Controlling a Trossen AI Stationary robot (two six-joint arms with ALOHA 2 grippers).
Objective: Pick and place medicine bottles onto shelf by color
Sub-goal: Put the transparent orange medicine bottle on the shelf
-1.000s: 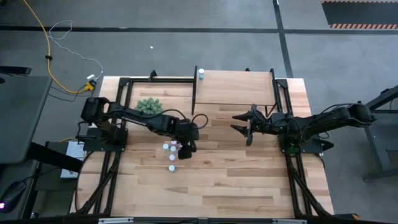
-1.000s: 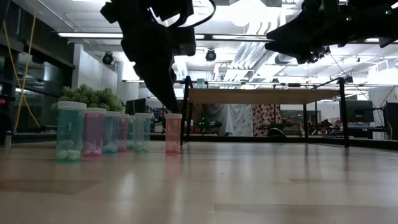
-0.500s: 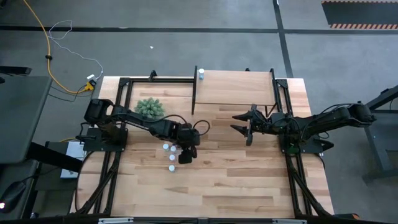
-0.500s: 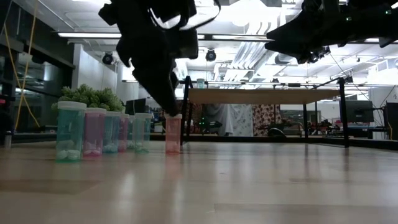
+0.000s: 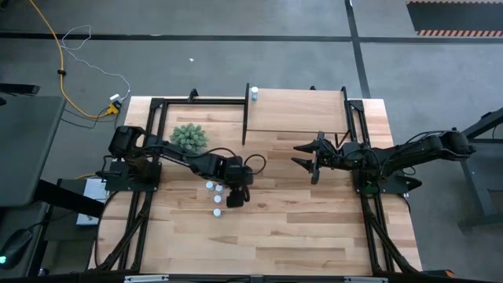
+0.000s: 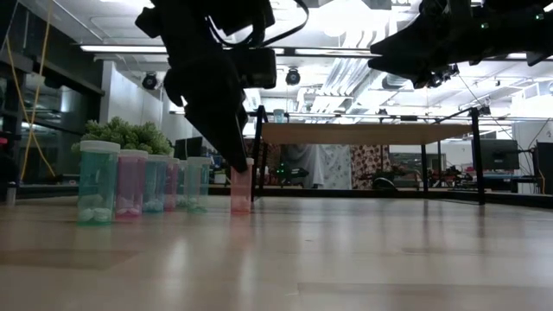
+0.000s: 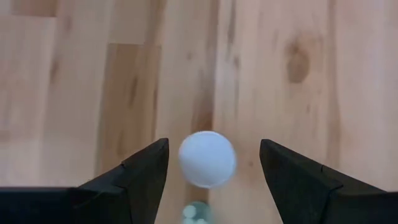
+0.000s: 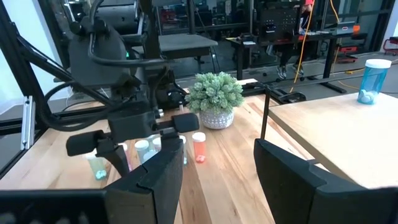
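Observation:
The white cap (image 7: 207, 158) is between my left gripper's fingers, level with them, so it is time to close. Closing now would catch the cap.
A pink medicine bottle (image 6: 239, 192) stands upright on the table, and its white cap (image 7: 207, 158) shows from above in the left wrist view. My left gripper (image 7: 214, 163) is open and points steeply down. Its fingers stand on either side of the cap with a gap on both sides. Several more bottles (image 6: 130, 183) stand in a row to the left of it in the low view. One bluish bottle (image 5: 254, 93) stands on the shelf (image 5: 299, 112) at its far left corner. My right gripper (image 5: 303, 158) waits open and level, above the table in front of the shelf.
A bushy green plant (image 5: 190, 137) in a pot stands at the far left, behind the bottles. Black frame rails (image 5: 157, 118) run along both table sides. Bare wood (image 5: 299, 228) lies across the table's near half.
My left gripper has sunk toward the pink bottle and shifted a little toward the table's near edge. Its open fingers now reach down to the cap's height. The bottles have not moved.

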